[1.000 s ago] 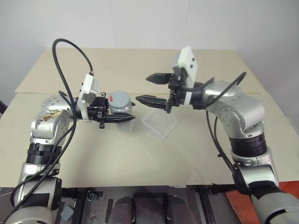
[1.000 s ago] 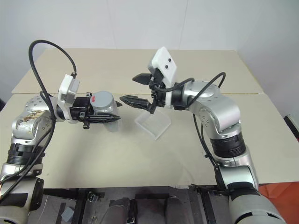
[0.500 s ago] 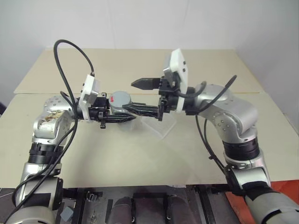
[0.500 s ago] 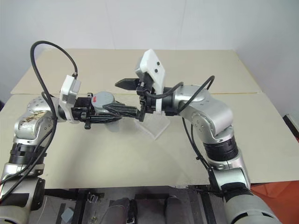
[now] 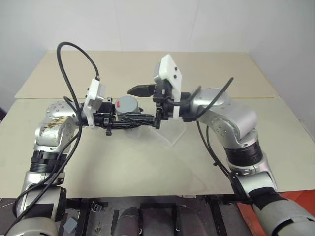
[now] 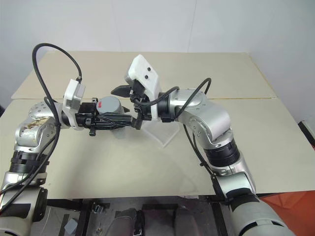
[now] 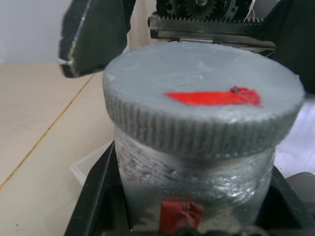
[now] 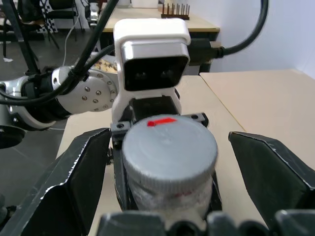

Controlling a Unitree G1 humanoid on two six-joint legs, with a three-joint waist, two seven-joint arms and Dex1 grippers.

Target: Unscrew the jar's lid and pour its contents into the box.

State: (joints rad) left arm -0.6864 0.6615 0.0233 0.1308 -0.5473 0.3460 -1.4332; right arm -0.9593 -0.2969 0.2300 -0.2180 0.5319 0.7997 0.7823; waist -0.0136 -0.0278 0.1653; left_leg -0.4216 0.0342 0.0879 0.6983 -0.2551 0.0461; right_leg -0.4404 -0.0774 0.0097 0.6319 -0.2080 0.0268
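I need to close my right gripper on the grey ribbed lid (image 8: 170,155) on the jar now, because my right gripper's fingers are beside the lid.
My left gripper (image 5: 130,122) is shut on the jar (image 7: 192,182) and holds it upright above the table. Its clear wall carries a small red label. The grey ribbed lid (image 5: 128,104) with its red mark sits on the jar. My right gripper (image 5: 128,105) is open and points at the jar. One of its fingers (image 8: 78,182) stands on each side of the lid (image 8: 170,147) with a gap to it. The box (image 5: 171,132), a translucent tray, lies on the table under my right wrist. The contents are hidden.
The beige table (image 5: 147,167) stretches toward me in front of the arms. A second table top (image 5: 123,64) joins it behind, in front of a white wall. A black cable (image 5: 74,54) loops up from my left wrist.
My right gripper has moved left from over the box to the jar, staying open, and its fingers now flank the lid. The left gripper and the jar have kept still.
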